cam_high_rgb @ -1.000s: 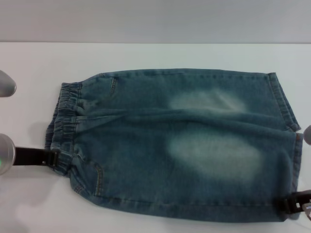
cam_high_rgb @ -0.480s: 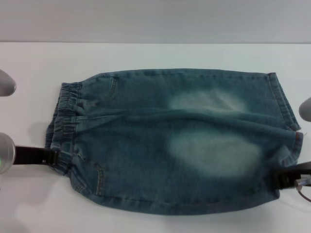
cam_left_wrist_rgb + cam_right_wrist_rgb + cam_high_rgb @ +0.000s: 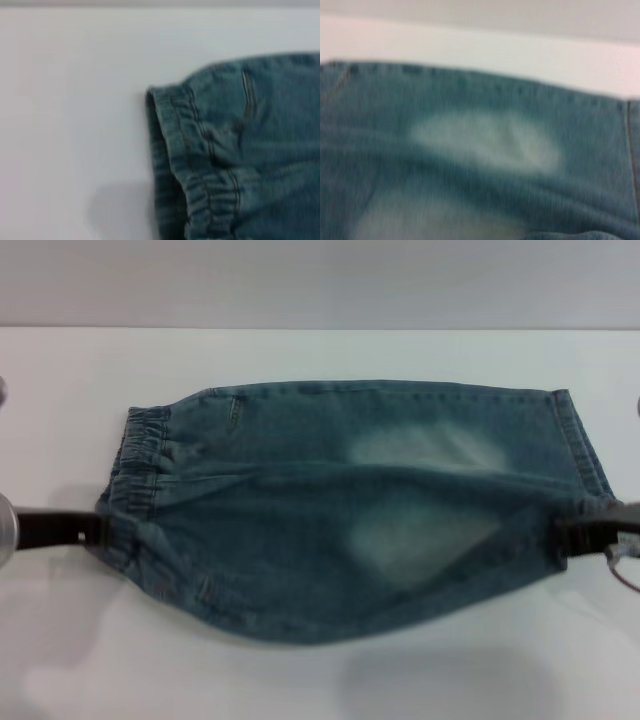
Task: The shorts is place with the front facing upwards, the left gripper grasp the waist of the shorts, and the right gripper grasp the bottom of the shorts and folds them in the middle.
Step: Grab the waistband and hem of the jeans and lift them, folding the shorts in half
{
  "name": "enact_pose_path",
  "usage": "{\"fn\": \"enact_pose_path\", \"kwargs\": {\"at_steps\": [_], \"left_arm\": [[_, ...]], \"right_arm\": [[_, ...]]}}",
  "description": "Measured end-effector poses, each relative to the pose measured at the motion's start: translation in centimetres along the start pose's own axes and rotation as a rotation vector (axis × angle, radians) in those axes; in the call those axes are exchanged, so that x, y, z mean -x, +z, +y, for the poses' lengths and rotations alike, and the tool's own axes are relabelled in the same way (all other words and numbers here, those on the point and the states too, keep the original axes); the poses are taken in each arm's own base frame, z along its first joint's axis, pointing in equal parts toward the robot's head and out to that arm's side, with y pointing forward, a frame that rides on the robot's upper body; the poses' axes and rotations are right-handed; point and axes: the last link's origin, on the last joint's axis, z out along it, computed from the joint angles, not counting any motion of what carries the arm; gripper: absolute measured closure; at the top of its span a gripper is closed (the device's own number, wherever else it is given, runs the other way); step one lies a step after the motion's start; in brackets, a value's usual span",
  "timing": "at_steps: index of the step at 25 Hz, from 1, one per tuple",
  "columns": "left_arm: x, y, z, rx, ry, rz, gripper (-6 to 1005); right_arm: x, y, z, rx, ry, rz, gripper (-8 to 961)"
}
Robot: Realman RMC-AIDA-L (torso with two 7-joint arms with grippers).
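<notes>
The waist of the shorts is uncovered, so it's too early to let go. My left gripper should keep its hold on the near waist corner (image 3: pixel 118 545) and carry it about 12 cm across, until the corner lies over the far waist edge (image 3: pixel 150 414).
The blue denim shorts (image 3: pixel 330 460) lie across the white table, with the gathered waist (image 3: pixel 140 450) to the left and the bottom hems (image 3: pixel 580 440) to the right. My left gripper (image 3: pixel 100 532) is shut on the near corner of the waist. My right gripper (image 3: pixel 565 537) is shut on the near corner of the bottom hem. Between them the near half of the shorts is raised and hangs in a curve. The left wrist view shows the ruffled waist (image 3: pixel 185 145). In the right wrist view are the faded thigh patches of the shorts (image 3: pixel 480 145).
The white table (image 3: pixel 300 680) runs to a far edge below a grey wall (image 3: pixel 320 280). Bare table surface lies on all sides of the shorts. The silver left arm (image 3: pixel 5 530) shows at the left border.
Both grippers have moved from the near edge toward the far side, taking the near waist corner and hem corner with them. The near half of the shorts has lifted off the table.
</notes>
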Motion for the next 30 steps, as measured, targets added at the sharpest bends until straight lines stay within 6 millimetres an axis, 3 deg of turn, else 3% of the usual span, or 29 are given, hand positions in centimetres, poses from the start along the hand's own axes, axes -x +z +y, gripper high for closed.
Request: {"fn": "enact_pose_path", "kwargs": {"at_steps": [10,22,27,30], "left_arm": [[-2.1,-0.3,-1.0,-0.022,-0.035,0.182,977],[-3.6,0.7,-1.8,-0.008,-0.098,0.358,979],[-3.7,1.0,-1.9,-0.008,-0.109,0.390,978],[-3.9,2.7,-1.8,0.005,-0.119,0.423,978]], "right_arm": [[1.9,0.6,-1.3,-0.020,0.012,-0.270,903],[1.0,2.0,-4.4,-0.099,0.083,-0.511,878],[0.1,3.5,-5.3,-0.120,0.090,-0.588,868],[-0.5,4.4,-5.6,-0.125,0.093,-0.604,862]]}}
